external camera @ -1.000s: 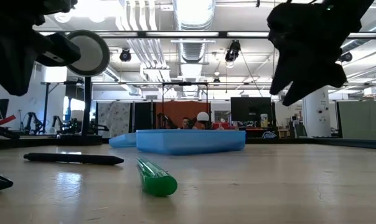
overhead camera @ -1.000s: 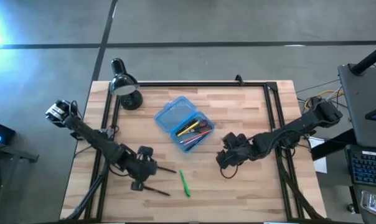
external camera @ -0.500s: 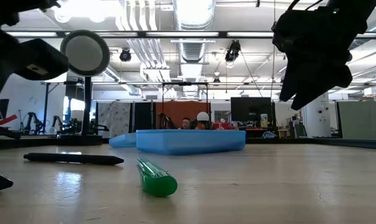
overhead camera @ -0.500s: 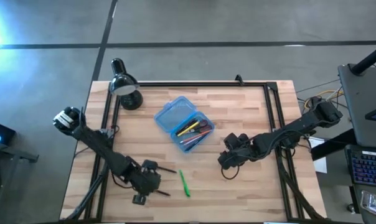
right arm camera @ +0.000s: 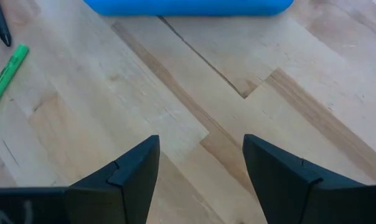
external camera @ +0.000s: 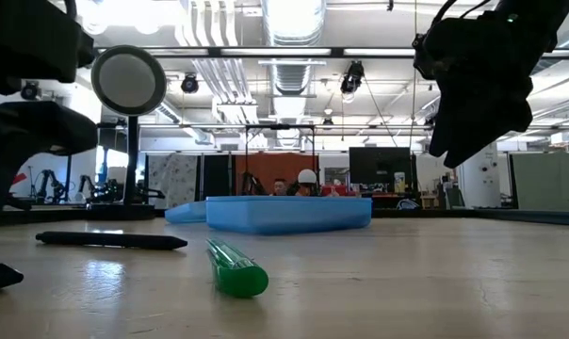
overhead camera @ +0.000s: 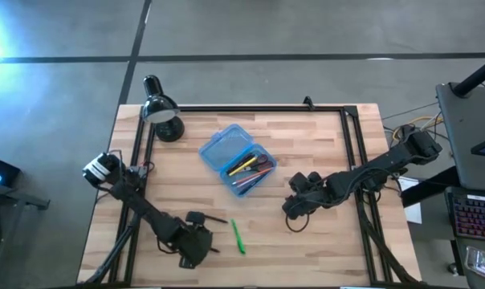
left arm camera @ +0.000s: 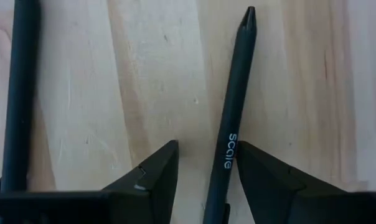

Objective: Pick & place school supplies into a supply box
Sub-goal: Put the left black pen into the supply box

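Observation:
The dark pen needs to go into the supply box. My left gripper will next grab it between its fingers by the pen's body at the printed word (left arm camera: 230,149) to lift it in.
My left gripper (overhead camera: 193,245) stands open near the table's near left, pointing down. A dark pen (left arm camera: 235,112) lying flat on the wood runs between its fingers. A second dark pen (overhead camera: 216,218) lies just beyond it, and a green pen (overhead camera: 238,237) lies to the right. The blue supply box (overhead camera: 237,159) sits open mid-table with yellow, red and dark supplies inside. My right gripper (overhead camera: 299,207) hangs open above bare wood, right of the box. My left gripper comes from above with its fingers lying across the pen, one on each side of the barrel (left arm camera: 225,163) by the printed word. The pen lies flat on the table, right against one finger (left arm camera: 263,180). Whether they touch, I cannot tell.
A black desk lamp (overhead camera: 162,108) stands at the far left corner. A dark frame rail (overhead camera: 250,108) runs along the table's far edge and down both sides. Bare wood lies between the green pen and my right gripper.
My left gripper has gone toward the table's near edge and down, from beside the farther dark pen to over the nearer one. The pens and the box have stayed where they were.

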